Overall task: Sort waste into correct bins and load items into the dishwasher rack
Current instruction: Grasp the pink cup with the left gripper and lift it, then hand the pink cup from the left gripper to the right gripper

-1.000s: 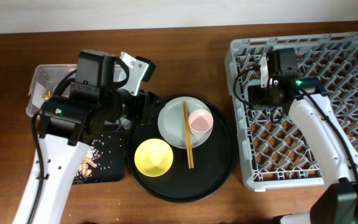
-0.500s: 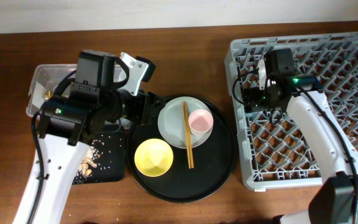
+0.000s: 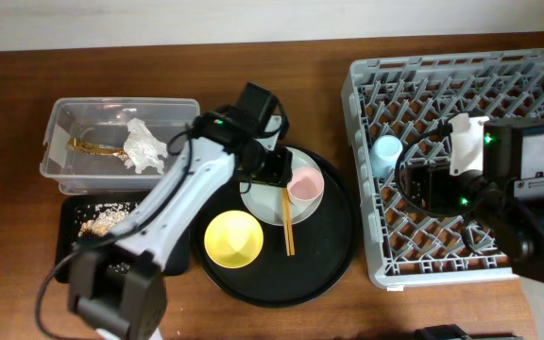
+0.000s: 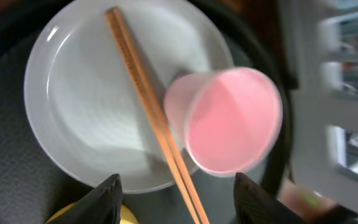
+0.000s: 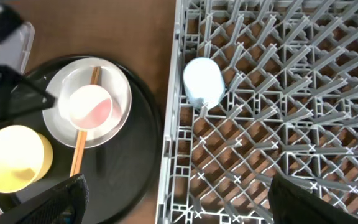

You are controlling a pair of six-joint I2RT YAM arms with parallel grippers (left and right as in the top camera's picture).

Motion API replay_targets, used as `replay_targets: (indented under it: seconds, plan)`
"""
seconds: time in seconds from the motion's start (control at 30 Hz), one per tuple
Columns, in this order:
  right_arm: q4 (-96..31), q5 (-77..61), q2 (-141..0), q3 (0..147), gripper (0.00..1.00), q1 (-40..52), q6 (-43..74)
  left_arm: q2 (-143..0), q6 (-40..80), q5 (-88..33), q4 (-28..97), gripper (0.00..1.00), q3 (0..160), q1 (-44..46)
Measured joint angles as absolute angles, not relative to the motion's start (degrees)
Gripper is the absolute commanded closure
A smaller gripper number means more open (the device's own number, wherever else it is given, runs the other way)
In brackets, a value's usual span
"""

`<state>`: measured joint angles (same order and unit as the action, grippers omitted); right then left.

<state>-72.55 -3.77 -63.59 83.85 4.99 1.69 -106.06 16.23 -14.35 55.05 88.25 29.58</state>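
Note:
I will grip the pink cup's rim edge (image 3: 295,200) (image 4: 200,163) with my left gripper next. The cup's outer body stays free, so I can hand the cup over for loading into the dishwasher rack.
My left gripper (image 3: 274,170) (image 4: 182,208) hangs open over the pale plate (image 3: 261,196) (image 4: 86,106). On the plate lie the chopsticks (image 3: 285,222) (image 4: 145,106) and the white cup with a pink inside (image 3: 304,185) (image 4: 232,121). The chopsticks' near end passes below the jaws. My right gripper (image 3: 421,184) (image 5: 194,202) is open and empty above the dishwasher rack (image 3: 362,227) (image 5: 185,155). The light-blue cup (image 3: 385,151) (image 5: 202,82) lies in the rack's left part. The yellow bowl (image 3: 232,238) (image 5: 14,155) sits on the round tray.
The round black tray (image 3: 281,279) carries plate and bowl. The clear tub (image 3: 59,127) at the left holds a white tissue (image 3: 144,148) and a gold wrapper (image 3: 88,147). The flat black tray (image 3: 78,203) holds beige crumbs (image 3: 102,219).
The left arm swung from over the tub and flat tray to above the plate. The right gripper opened, left the blue cup in the rack and drew back to the right.

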Motion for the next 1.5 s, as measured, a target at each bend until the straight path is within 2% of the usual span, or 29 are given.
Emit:
replay_targets:
  seconds: [0.1,0.13,0.17,0.2,0.23,0.27,0.3,0.5,0.6,0.63,0.73,0.83,0.97,1.1,1.23,1.27,1.3,1.5]
  plan:
    - [-72.84,-3.81,-65.36,83.85,0.07,4.99,1.74,-110.52,17.69,-12.82,52.66,0.43,88.23,31.55]
    - [-73.10,-3.81,-66.08,83.85,0.07,4.99,1.72,-111.79,17.89,-12.58,52.03,0.49,88.23,32.40]
    - [-73.41,-3.86,-66.76,83.85,0.07,4.99,1.72,-112.44,18.02,-12.56,51.75,0.58,88.23,32.80]
    - [-73.80,-3.97,-67.51,83.85,0.07,4.99,1.72,-113.21,18.06,-12.34,51.42,0.76,88.23,33.36]
    - [-73.97,-3.99,-68.36,83.85,0.06,4.99,1.72,-113.65,18.39,-12.19,51.20,0.85,88.18,33.65]
    - [-74.00,-3.99,-68.71,83.85,0.05,4.99,1.72,-113.69,18.59,-12.10,50.98,0.88,88.18,33.65]
    - [-74.00,-3.99,-69.01,83.85,0.05,4.99,1.74,-113.69,18.74,-11.94,50.50,1.00,88.18,33.63]
    - [-73.87,-4.38,-69.06,83.85,0.05,4.99,1.69,-113.69,19.09,-11.60,50.48,1.00,88.42,33.34]
    - [-74.08,-8.14,-69.04,87.02,0.04,4.99,1.72,-113.69,17.91,-17.65,54.87,1.00,93.58,30.83]
    - [-74.11,-10.59,-68.82,88.73,0.00,4.99,1.69,-113.03,16.91,-21.37,56.01,1.00,95.61,29.30]
    - [-73.71,-21.74,-67.96,91.66,0.01,4.95,0.80,-106.48,12.69,-41.36,56.14,1.00,99.66,21.63]
    - [-72.34,-38.87,-68.16,91.79,0.01,4.95,-4.75,-100.03,7.77,-63.11,56.10,1.00,101.08,12.69]
    - [-68.07,-53.17,-70.76,91.79,0.01,4.95,-8.58,-99.44,1.93,-81.30,56.23,1.00,101.10,10.04]
    - [-64.07,-59.72,-74.46,91.79,0.01,4.95,-9.43,-99.44,-0.47,-86.54,56.27,1.00,101.10,12.08]
    - [-61.06,-64.51,-77.62,91.79,0.01,4.95,-9.61,-99.44,-1.76,-85.56,56.34,1.00,101.10,14.48]
    - [-60.42,-66.37,-78.22,91.79,0.08,4.95,-9.65,-99.44,-1.83,-84.88,56.34,1.00,101.10,15.00]
    - [-60.34,-67.20,-78.35,91.79,0.11,4.95,-9.65,-99.44,-1.98,-84.23,56.34,1.00,101.10,15.59]
    - [-60.71,-70.48,-78.35,91.79,0.16,4.97,-9.67,-99.44,-2.02,-81.41,55.90,1.00,101.10,16.97]
